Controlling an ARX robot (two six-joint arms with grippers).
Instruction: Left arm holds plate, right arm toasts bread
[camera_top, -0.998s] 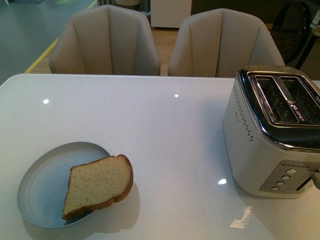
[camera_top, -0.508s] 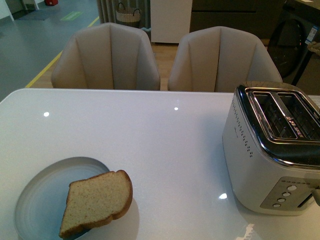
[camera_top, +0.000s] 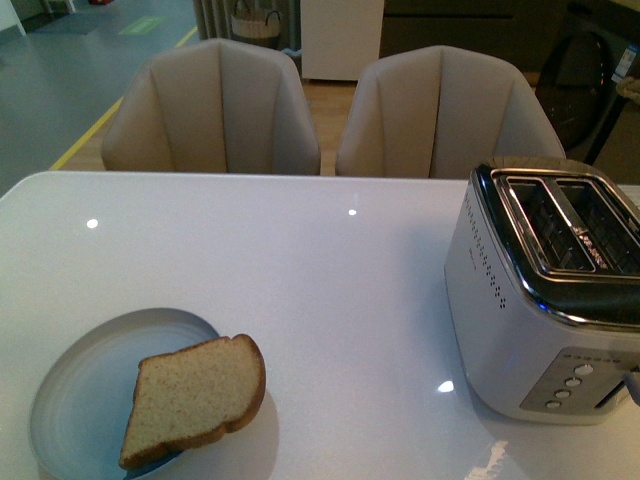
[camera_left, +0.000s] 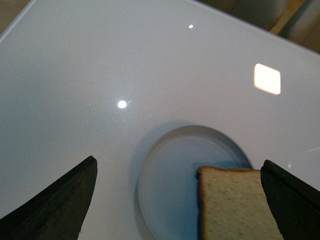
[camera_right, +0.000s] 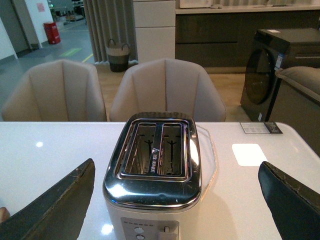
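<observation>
Next, my left gripper takes hold of the pale blue-grey plate by its bare rim (camera_top: 45, 388) to hold it while the bread (camera_top: 195, 395) gets toasted.
The pale blue-grey plate (camera_top: 80, 400) lies at the near left of the white table (camera_top: 320, 270). The bread (camera_top: 195, 395) lies half on the plate's right side, its rounded top overhanging the rim. Neither gripper shows in the front view. In the left wrist view my left gripper (camera_left: 178, 161) hangs open and empty above the plate (camera_left: 167, 180) and the bread (camera_left: 232, 205), with its fingers (camera_left: 55, 205) wide apart. In the right wrist view my right gripper (camera_right: 176, 165) is open and empty above a toaster (camera_right: 155, 175).
The cream and chrome toaster (camera_top: 545, 300) stands at the table's right, both slots empty, its lever (camera_right: 165, 234) facing me. Two beige chairs (camera_top: 215, 110) stand behind the far edge. A small card (camera_right: 260, 128) lies on the table beyond the toaster.
The front view has shifted a little, so everything sits slightly lower in the picture. Plate, bread and toaster keep their places on the table.
</observation>
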